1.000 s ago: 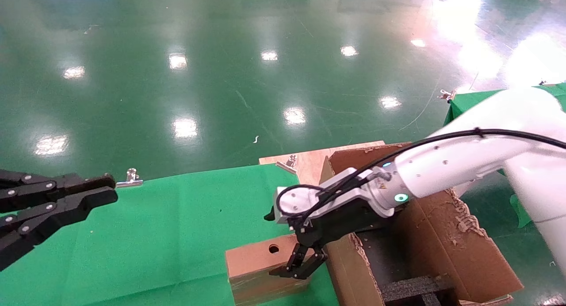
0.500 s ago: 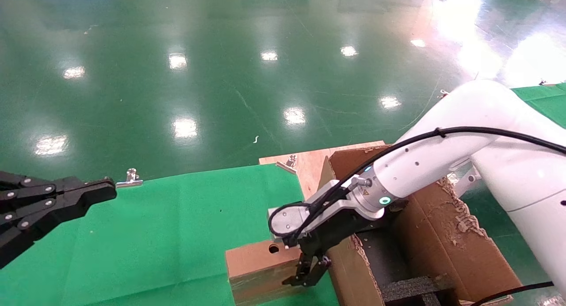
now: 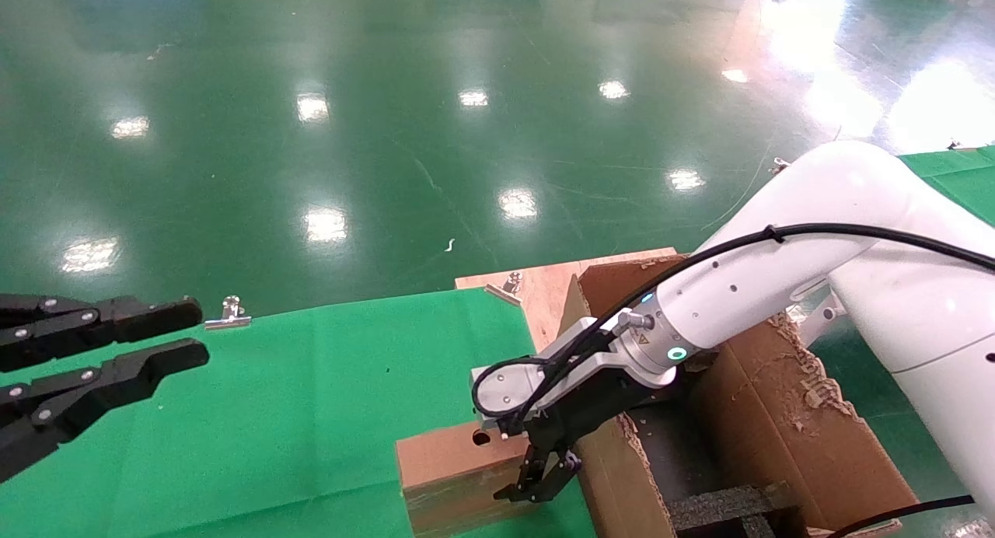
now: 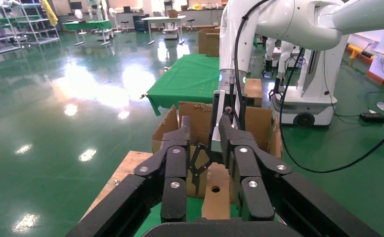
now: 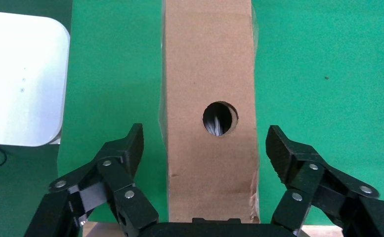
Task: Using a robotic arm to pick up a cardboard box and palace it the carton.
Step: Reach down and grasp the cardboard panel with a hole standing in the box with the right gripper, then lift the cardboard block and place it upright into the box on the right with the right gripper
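Observation:
My right gripper grips the cardboard box by its end with the round hole (image 5: 210, 158) next, to place it in the large carton.
The small brown cardboard box (image 3: 447, 464) with a round hole lies on the green cloth at the near edge, right beside the large carton (image 3: 766, 421). My right gripper (image 3: 538, 480), on the white arm (image 3: 777, 289), is open and low over the box's end nearest the carton. In the right wrist view the box (image 5: 209, 74) sits between its spread fingers (image 5: 128, 148), which do not touch it; that gripper (image 5: 205, 143) straddles it. My left gripper (image 3: 183, 336) is only slightly open and empty over the cloth's left side. It also shows in the left wrist view (image 4: 204, 129), pointing at the box (image 4: 215, 197).
The carton has torn flaps and black foam inserts (image 3: 727, 507) and stands on a wooden board (image 3: 544, 281). Metal clips (image 3: 232, 312) hold the green cloth (image 3: 311, 398) at its far edge. Glossy green floor lies beyond. Another green-covered table (image 3: 960, 165) is at far right.
The right arm dropped and brought its gripper down onto the box's end, then almost stopped. The left gripper's fingers closed, then opened slightly.

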